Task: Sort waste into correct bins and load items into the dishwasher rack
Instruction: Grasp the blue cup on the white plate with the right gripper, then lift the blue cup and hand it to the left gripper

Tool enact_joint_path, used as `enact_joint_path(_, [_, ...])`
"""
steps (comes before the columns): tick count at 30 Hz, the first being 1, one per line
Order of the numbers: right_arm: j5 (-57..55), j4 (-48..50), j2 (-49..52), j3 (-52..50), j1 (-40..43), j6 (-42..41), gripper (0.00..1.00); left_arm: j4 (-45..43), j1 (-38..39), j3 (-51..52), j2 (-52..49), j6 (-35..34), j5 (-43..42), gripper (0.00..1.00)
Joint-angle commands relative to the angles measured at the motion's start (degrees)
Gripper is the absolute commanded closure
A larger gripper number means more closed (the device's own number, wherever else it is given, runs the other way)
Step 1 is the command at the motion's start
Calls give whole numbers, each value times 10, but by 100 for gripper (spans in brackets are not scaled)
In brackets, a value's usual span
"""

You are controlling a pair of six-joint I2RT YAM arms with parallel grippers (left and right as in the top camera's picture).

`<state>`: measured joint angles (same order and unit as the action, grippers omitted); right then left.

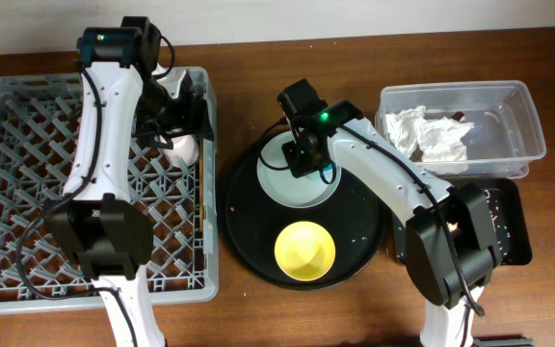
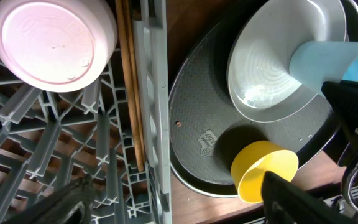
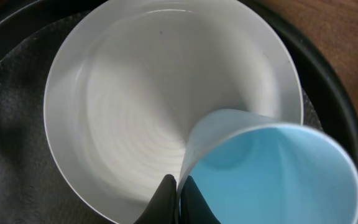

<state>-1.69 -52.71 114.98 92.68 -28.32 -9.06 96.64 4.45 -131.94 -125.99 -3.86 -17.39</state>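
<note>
My left gripper grabs the blue cup (image 3: pixel 272 174) around its closed-base end next, leaving the cup's rim free to load the cup opening down in the rack.
My right gripper (image 3: pixel 178 194) is shut on the rim of the small blue cup (image 3: pixel 272 174) and holds it tilted over the pale round plate (image 3: pixel 135 106). The plate (image 1: pixel 282 181) lies on the large round black tray, with the yellow bowl (image 1: pixel 305 250) in front of it. My left gripper (image 2: pixel 179 208) is open and empty above the right edge of the grey dishwasher rack (image 1: pixel 27 125). The pink cup (image 2: pixel 55 43) sits upside down in the rack. The chopsticks (image 2: pixel 132 93) lie along the rack's right wall. Crumpled white napkins (image 1: pixel 422 135) lie in the clear tub (image 1: pixel 518 106).
The large round black tray (image 1: pixel 249 231) sits in the middle between the rack and the bins. The shallow black rectangular tray (image 1: pixel 509 226) lies in front of the clear tub, partly under my right arm. No food scraps can be made out clearly.
</note>
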Motion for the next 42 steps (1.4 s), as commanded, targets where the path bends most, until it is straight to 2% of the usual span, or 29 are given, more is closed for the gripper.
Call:
enact_joint_path(1, [-5, -18, -1, 3, 2, -5, 96, 1, 0, -10, 23, 9, -2, 14])
enact_joint_path(4, [-5, -59, -22, 36, 6, -5, 96, 1, 0, -10, 23, 12, -3, 15])
enact_joint_path(7, [2, -148, -71, 116, 6, 10, 96, 1, -3, -10, 39, 120, -134, 16])
enact_joint_path(10, [72, -186, -142, 144, 12, 58, 96, 1, -7, -10, 76, 207, -257, 15])
enact_joint_path(14, [163, -216, -246, 144, 50, 115, 96, 1, -1, -10, 140, 259, -321, 13])
enact_joint_path(15, [191, -220, -267, 144, 63, 129, 96, 1, 1, -10, 156, 268, -329, 8])
enact_joint_path(18, [376, -222, -347, 144, 140, 195, 96, 1, 12, -10, 223, 301, -369, 1])
enact_joint_path(21, [588, -222, -391, 144, 214, 252, 96, 1, 37, -10, 270, 349, -449, 1])
enact_joint_path(24, [718, -226, -393, 144, 227, 290, 96, 1, 64, -10, 277, 355, -480, 1])
enact_joint_path(30, [816, -221, -388, 144, 227, 314, 96, 1, 132, -10, 277, 369, -506, 1])
enact_joint_path(37, [832, -216, -387, 144, 227, 313, 96, -5, 151, -10, 277, 369, -562, 2])
enact_joint_path(42, [832, -209, -386, 144, 227, 313, 96, -5, 151, -10, 277, 369, -575, 11])
